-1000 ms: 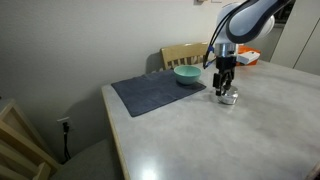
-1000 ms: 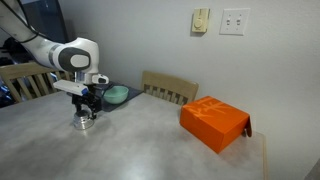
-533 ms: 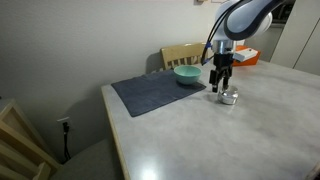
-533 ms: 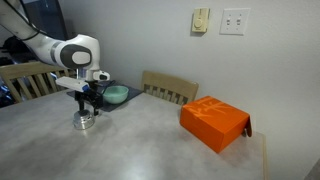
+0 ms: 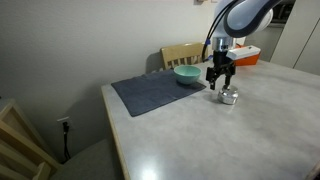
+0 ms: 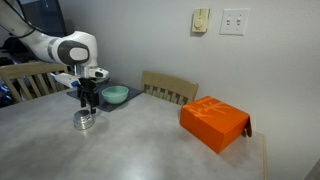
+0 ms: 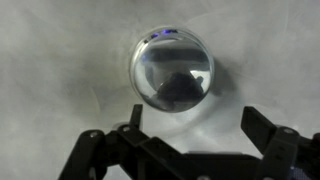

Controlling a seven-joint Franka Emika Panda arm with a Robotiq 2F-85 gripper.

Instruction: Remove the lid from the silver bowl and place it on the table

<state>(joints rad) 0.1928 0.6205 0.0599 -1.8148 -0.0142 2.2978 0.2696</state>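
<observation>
My gripper will next remove only the lid to the table, grabbing it from above across its round rim and leaving the silver bowl (image 5: 229, 97) free.
The silver bowl (image 5: 229, 97) stands on the pale table (image 5: 190, 135), just off the placemat; it also shows in the other exterior view (image 6: 84, 121). In the wrist view it is a shiny round mirror-like disc (image 7: 173, 68) seen from above. I cannot tell the lid apart from the bowl. My gripper (image 5: 221, 80) hangs above the bowl, a little toward the teal bowl, also seen in an exterior view (image 6: 88, 100). In the wrist view its jaws (image 7: 190, 135) are wide apart with only bare table between them.
A teal bowl (image 5: 187, 74) sits on a dark grey-blue placemat (image 5: 155, 93). An orange box (image 6: 214, 122) lies farther along the table. A wooden chair (image 6: 170, 88) stands behind the table's far edge.
My gripper has risen from the silver bowl and shifted slightly toward the teal bowl. The silver bowl has stayed in place.
</observation>
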